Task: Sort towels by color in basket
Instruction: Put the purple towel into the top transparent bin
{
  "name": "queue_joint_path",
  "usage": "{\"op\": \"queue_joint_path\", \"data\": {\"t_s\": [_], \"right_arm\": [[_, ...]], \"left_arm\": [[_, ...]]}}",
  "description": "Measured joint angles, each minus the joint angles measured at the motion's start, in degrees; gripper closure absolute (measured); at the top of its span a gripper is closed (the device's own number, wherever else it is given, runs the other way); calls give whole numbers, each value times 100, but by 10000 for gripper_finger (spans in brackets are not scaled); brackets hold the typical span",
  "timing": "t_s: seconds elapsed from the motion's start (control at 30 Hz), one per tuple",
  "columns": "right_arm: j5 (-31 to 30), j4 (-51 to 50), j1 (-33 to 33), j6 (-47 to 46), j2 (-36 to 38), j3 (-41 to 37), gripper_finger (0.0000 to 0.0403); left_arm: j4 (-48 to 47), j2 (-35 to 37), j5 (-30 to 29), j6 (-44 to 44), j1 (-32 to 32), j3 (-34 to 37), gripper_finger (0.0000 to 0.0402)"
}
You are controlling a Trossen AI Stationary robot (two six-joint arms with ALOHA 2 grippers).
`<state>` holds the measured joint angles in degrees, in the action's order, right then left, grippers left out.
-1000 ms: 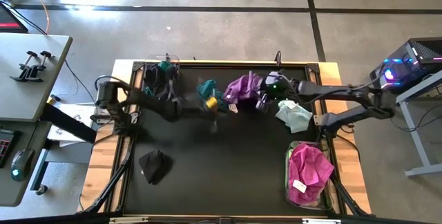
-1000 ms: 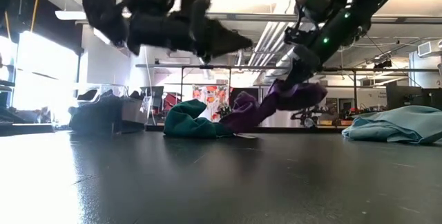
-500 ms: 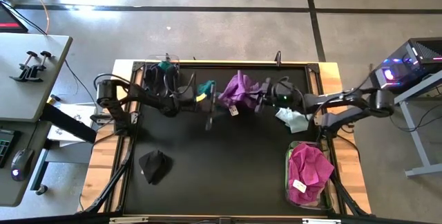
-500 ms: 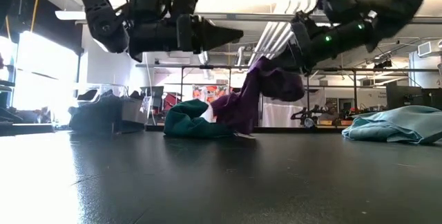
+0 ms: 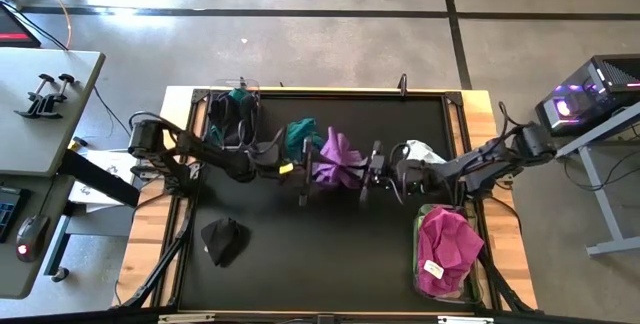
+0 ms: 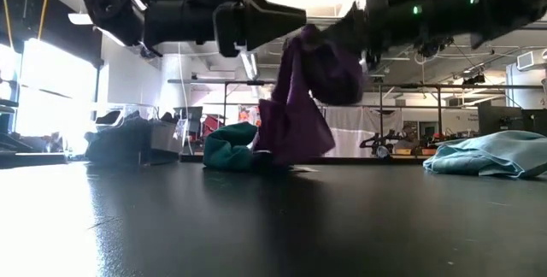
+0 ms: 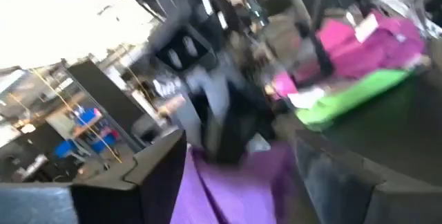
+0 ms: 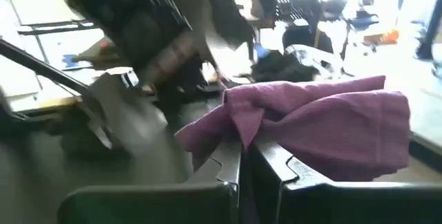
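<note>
Next, my left gripper grabs the purple towel (image 5: 335,159) by its loose hanging folds to drop it into the basket with dark towels.
A purple towel (image 5: 335,159) hangs at the table's middle with my right gripper (image 5: 366,172) shut on it. My left gripper (image 5: 304,172) comes from the left, open, with its fingers on either side of the purple cloth (image 7: 235,182); whether they touch it I cannot tell. A teal towel (image 5: 300,134) lies bunched behind it on the table. A mint towel (image 5: 420,150) lies on the mat at the right and a black towel (image 5: 222,239) at the near left. A magenta towel (image 5: 447,244) fills the basket (image 5: 418,264) at the near right. My right gripper pinches a bunched fold at the purple towel's top (image 8: 242,133) between its two fingers, coming about level from the table's right. The towel hangs below the fingers in slack folds, its lower end (image 6: 291,149) close above the table.
A second basket (image 5: 232,114) with dark towels stands at the far left corner. The left wrist view shows a lime green towel (image 7: 352,92) under the magenta one (image 7: 366,37). Bare black mat lies toward the near edge.
My right gripper has carried the purple towel toward the table's left and near edge and raised it: the towel, which trailed on the table by the teal one, now hangs free. My left gripper has risen and stands by the purple towel.
</note>
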<state>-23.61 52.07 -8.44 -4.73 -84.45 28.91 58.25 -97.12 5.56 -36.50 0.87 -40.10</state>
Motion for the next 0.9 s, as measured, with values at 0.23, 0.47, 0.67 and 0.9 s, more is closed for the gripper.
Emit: {"op": "queue_joint_path", "data": {"t_s": [0.23, 0.47, 0.67, 0.9], "right_arm": [[-35, -17, -440, 198, 41, 245, 396], [7, 65, -547, 23, 32, 262, 396], [26, 156, -529, 74, 32, 262, 396], [711, 241, -374, 46, 32, 262, 388]], "left_arm": [[-459, -141, -530, 356, -102, -9, 136], [-579, -155, -815, 547, -94, 0, 137], [-540, -157, -748, 597, -101, -17, 149], [-548, -157, -329, 968, -140, -206, 207]]}}
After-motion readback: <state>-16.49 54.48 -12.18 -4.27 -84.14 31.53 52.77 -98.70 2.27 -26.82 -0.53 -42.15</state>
